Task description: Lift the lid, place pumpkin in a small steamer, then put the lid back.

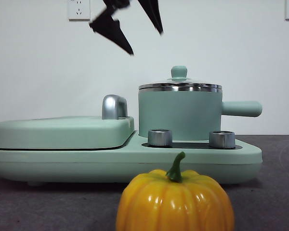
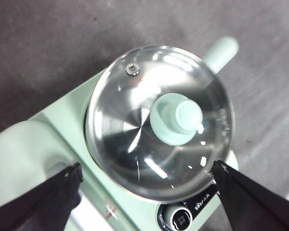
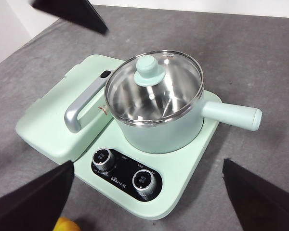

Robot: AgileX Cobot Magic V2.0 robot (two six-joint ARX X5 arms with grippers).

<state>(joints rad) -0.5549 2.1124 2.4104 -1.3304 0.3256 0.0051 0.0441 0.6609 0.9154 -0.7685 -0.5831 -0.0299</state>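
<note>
The lid spreads wide and flat across the whole pot, so the left gripper will next grab the lid by its narrow mint-green knob [image 1: 179, 72] [image 2: 187, 115].
The small steamer [image 1: 179, 115] stands on the right half of a mint-green cooker, its side handle pointing right. The lid [image 1: 178, 72] with its mint-green knob sits closed on it. The pumpkin [image 1: 176, 199] sits on the table in front of the cooker, near the camera. My left gripper [image 1: 147, 43] hangs open above the pot; in the left wrist view [image 2: 147, 166] its jaws are spread wide on either side of the lid [image 2: 176, 118]. My right gripper [image 3: 148, 163] is open and empty, held high and back from the steamer [image 3: 159, 134]. A sliver of the pumpkin [image 3: 66, 224] shows there.
The wide flat cover [image 1: 62, 132] with a chrome handle [image 1: 113, 107] fills the cooker's left half. Two chrome dials [image 1: 160, 137] sit on the front panel below the pot. The table is dark grey; a white wall stands behind.
</note>
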